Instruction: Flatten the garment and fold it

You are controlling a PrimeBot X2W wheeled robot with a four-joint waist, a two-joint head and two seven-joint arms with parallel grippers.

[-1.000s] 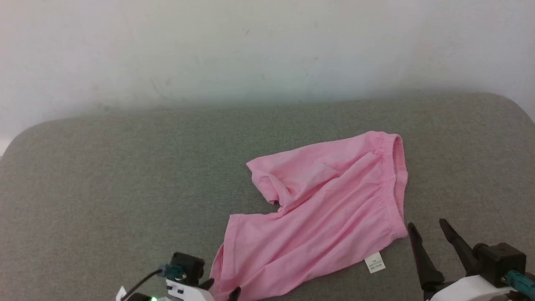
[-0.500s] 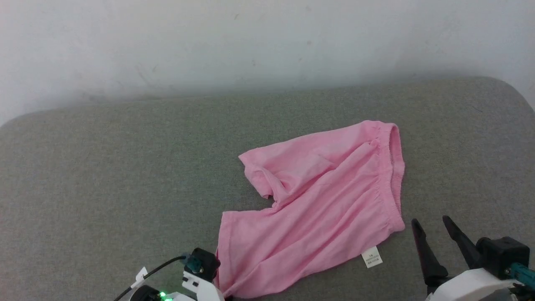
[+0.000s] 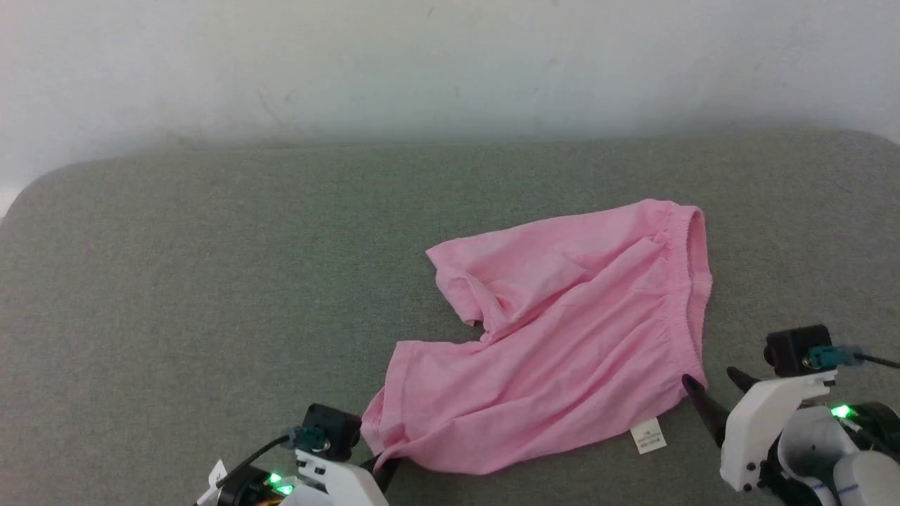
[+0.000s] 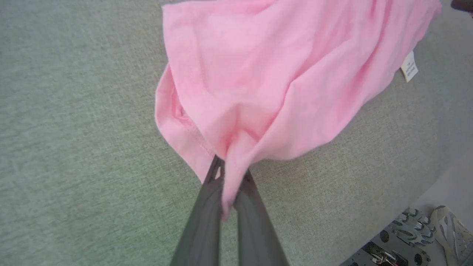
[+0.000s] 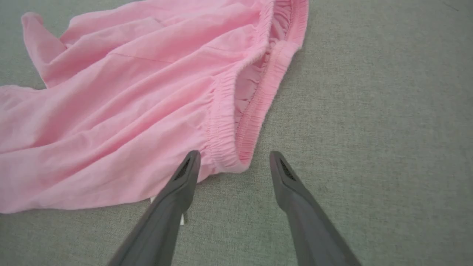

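Note:
The waistband's corner beside the white label is the part my right gripper should grab next, to flatten the pink shorts for folding.
The garment (image 3: 562, 337), a pink pair of shorts, lies rumpled on the grey cushion, its waistband (image 3: 692, 281) to the right and its legs to the left. A white label (image 3: 648, 435) sticks out at its near edge. My left gripper (image 3: 385, 467) is shut on the near leg's hem; in the left wrist view the fingers (image 4: 207, 207) pinch a fold of the garment (image 4: 258, 66). My right gripper (image 3: 709, 379) stands open at the waistband's near corner. In the right wrist view the right gripper (image 5: 234, 155) straddles that corner of the garment (image 5: 129, 103), just short of it.
The grey cushion (image 3: 211, 281) stretches wide to the left and behind the shorts, up to a white wall (image 3: 422, 63). Its near edge drops off by my left gripper, with patterned floor and a shoe (image 4: 447, 229) below.
My left gripper has shut on the leg hem and bunched it up. My right gripper has moved in to the waistband's near corner, still open. The head camera has shifted.

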